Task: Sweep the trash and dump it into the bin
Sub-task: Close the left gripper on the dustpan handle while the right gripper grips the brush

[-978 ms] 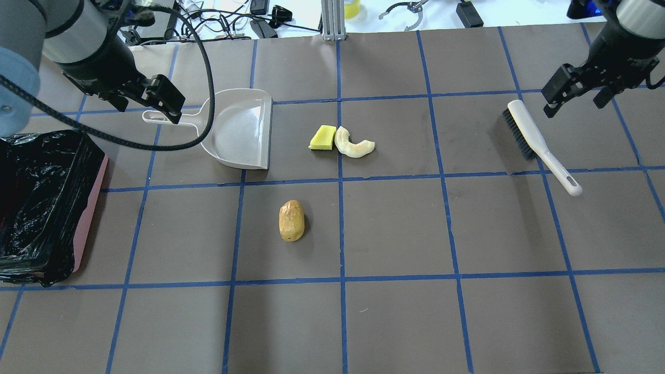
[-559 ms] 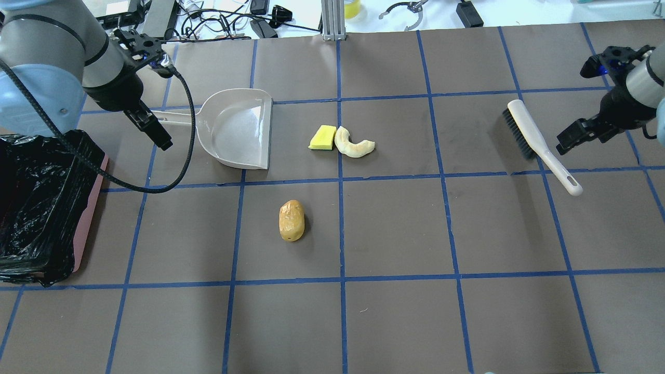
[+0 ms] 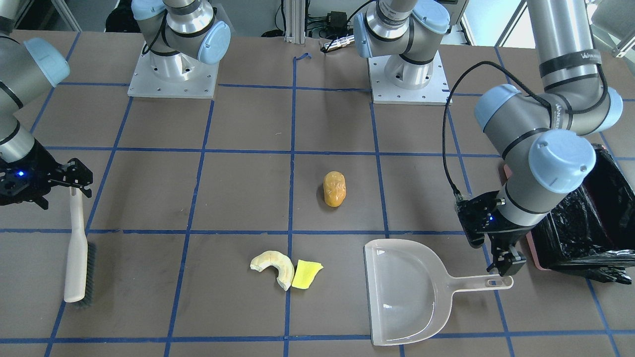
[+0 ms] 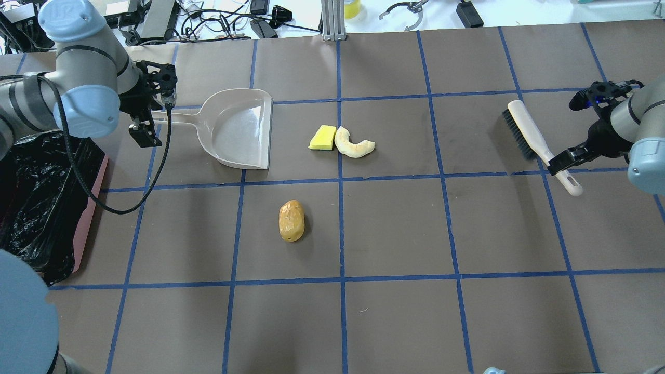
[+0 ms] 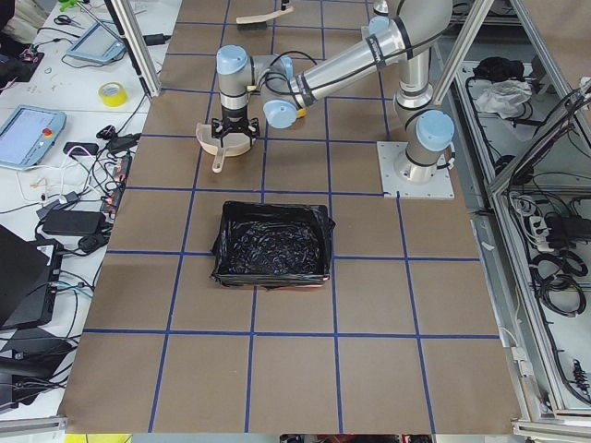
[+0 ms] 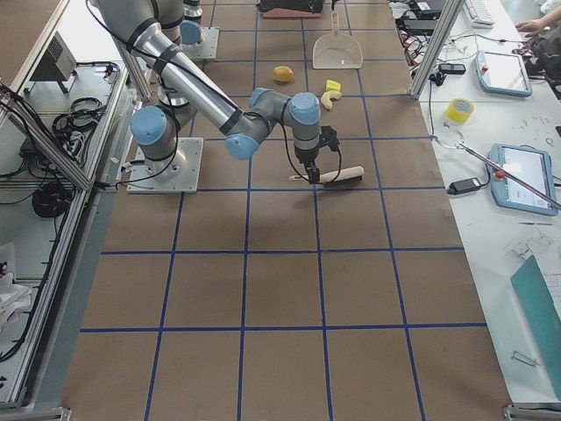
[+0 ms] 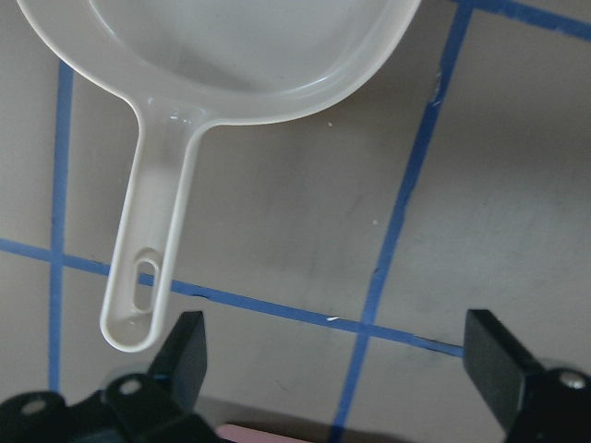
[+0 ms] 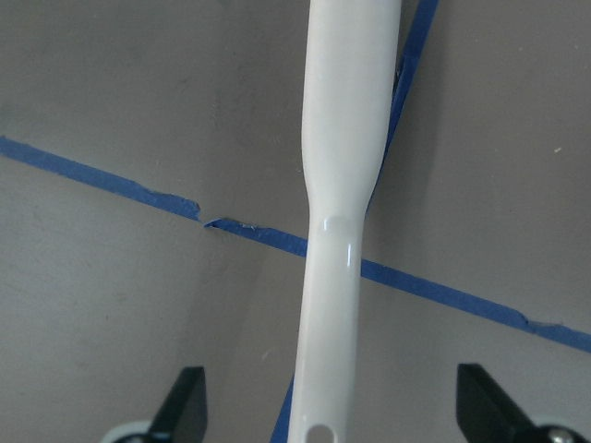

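Observation:
Next, my left gripper grabs the dustpan by its handle [image 3: 480, 283] to hold it steady for the sweep and tip it into the bin [image 3: 586, 223].
The trash lies on the table: an orange-brown lump [image 4: 291, 221], a cream crescent [image 4: 353, 144] and a yellow wedge [image 4: 322, 137] that touches it. The bin [image 4: 89, 208], pink-sided with a black bag, stands at the left edge. My left gripper [image 7: 342, 360] is open just above the end of the grey dustpan's handle [image 7: 148, 268]; the handle lies near one finger, not held. My right gripper [image 8: 337, 406] is open and straddles the white brush handle [image 8: 346, 185] without touching it.
The dustpan [image 4: 239, 130] lies flat left of the wedge, mouth toward the trash. The brush [image 4: 535, 140] lies at the right, bristles on its left side. Cables and tools lie beyond the table's far edge [image 4: 260, 21]. Blue tape lines grid the brown surface.
My left gripper has moved to the end of the dustpan's handle. My right gripper has moved from beside the brush head down to its handle. Trash, dustpan and brush have not moved.

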You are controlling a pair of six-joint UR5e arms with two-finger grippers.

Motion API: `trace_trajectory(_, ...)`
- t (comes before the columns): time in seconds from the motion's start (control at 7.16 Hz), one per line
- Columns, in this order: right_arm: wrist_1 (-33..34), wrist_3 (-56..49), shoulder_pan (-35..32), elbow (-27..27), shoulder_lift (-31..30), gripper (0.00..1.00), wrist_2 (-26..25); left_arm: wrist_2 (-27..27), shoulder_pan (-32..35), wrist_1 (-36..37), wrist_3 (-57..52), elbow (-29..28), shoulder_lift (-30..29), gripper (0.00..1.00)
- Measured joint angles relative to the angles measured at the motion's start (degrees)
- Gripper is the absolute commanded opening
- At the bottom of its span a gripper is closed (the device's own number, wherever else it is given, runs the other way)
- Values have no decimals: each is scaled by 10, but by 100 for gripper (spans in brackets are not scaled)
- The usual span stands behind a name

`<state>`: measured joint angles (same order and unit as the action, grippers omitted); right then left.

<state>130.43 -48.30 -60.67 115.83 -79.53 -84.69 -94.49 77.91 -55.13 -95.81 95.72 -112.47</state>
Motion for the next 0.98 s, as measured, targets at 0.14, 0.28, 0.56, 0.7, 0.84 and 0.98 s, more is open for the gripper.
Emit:
trace_trajectory(0.14, 8, -5, 0, 2, 10, 89, -2, 0, 0, 23, -11, -7, -27, 100)
trace_trajectory(0.28, 11, -9, 0, 3, 19, 85, -4, 1, 0, 32, -17, -13, -46, 93)
trace_trajectory(0.56, 11, -12, 0, 0, 35, 74, -6, 1, 0, 49, -41, -19, -66, 70)
trace_trajectory(0.7, 9, -11, 0, -1, 36, 67, -6, 1, 0, 58, -53, -20, -69, 70)
trace_trajectory(0.84, 7, -10, -1, -3, 36, 65, -6, 1, 0, 66, -60, -21, -70, 52)
trace_trajectory(0.98, 7, -8, -2, -3, 36, 57, -6, 1, 0, 71, -64, -23, -70, 19)
